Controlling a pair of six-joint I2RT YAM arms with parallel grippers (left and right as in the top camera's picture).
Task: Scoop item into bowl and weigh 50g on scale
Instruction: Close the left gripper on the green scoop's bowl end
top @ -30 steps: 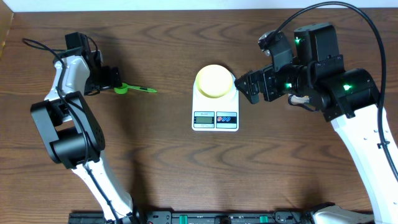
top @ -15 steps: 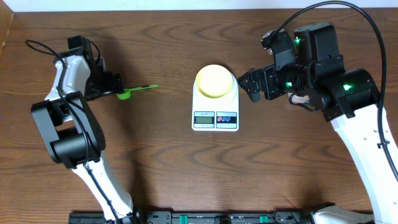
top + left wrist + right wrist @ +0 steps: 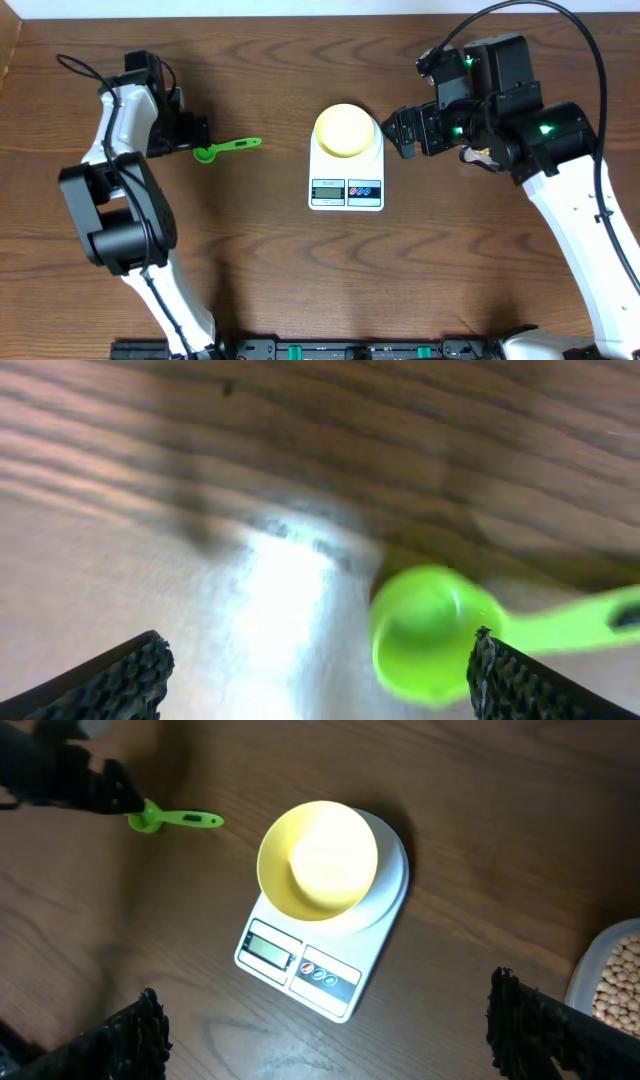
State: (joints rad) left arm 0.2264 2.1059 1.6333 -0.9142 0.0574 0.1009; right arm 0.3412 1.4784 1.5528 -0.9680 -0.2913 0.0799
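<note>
My left gripper grabs the green scoop by its cup's rim (image 3: 199, 156) (image 3: 382, 634) next, opposite the handle, and this leaves the handle free for my right gripper.
The pale yellow bowl (image 3: 345, 130) stands empty on the white scale (image 3: 346, 187); both also show in the right wrist view, bowl (image 3: 318, 860) and scale (image 3: 330, 982). A green scoop (image 3: 226, 148) lies on the table left of the scale. My left gripper (image 3: 197, 134) is open just above it; in the left wrist view the scoop's cup (image 3: 428, 648) lies between the open jaws (image 3: 320, 682), close to the right finger. My right gripper (image 3: 404, 131) is open and empty beside the bowl's right side (image 3: 330, 1050). Tan beans (image 3: 622, 982) show in a tub at the right edge.
The clear tub (image 3: 590, 970) of beans stands right of the scale and is hidden under the right arm in the overhead view. The table is dark wood (image 3: 300, 270). The scale's display and its red and blue buttons (image 3: 363, 188) face the front edge.
My left gripper has moved right and slightly toward the front edge. The green scoop has shifted slightly right and turned. My right gripper has drifted a little away from the front.
</note>
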